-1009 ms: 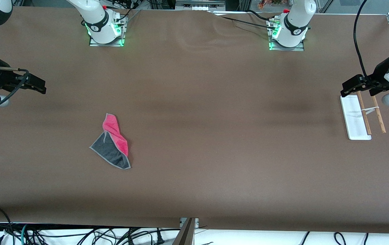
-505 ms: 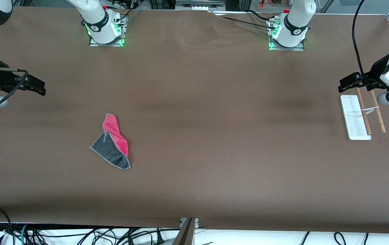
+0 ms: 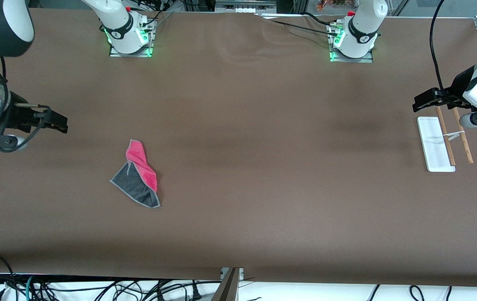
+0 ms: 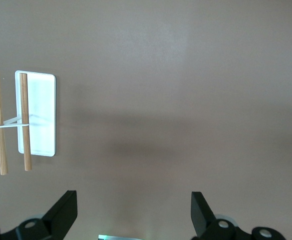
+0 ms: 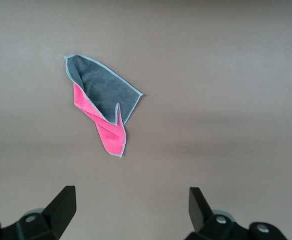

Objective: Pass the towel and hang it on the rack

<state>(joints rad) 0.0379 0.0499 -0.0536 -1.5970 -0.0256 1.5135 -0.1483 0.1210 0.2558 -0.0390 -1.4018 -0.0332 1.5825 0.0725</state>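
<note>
My right gripper grabs the towel by its pink-and-grey fold (image 3: 135, 163) next, to pass the towel and hang the towel on the rack (image 3: 443, 142).
The towel (image 3: 137, 174) lies crumpled on the brown table toward the right arm's end, pink side folded over dark grey; the right wrist view shows the towel (image 5: 102, 103) too. My right gripper (image 3: 58, 122) hangs open in the air over bare table near that end, apart from the towel, nothing between its jaws (image 5: 131, 205). The rack (image 3: 443, 142) stands at the left arm's end, a white base with two brown rods; in the left wrist view the rack (image 4: 36, 115) is off to one side. My left gripper (image 3: 421, 101) hangs open over the table beside the rack, empty (image 4: 134, 210).
The two arm bases (image 3: 129, 35) (image 3: 353, 39) stand along the table's edge farthest from the front camera. Cables (image 3: 96, 288) hang below the table's near edge. A wide stretch of brown tabletop (image 3: 263, 146) lies between towel and rack.
My right gripper has moved down the front view and a little toward the towel. My left gripper has shifted slightly away from the rack's base. The towel and rack have not moved.
</note>
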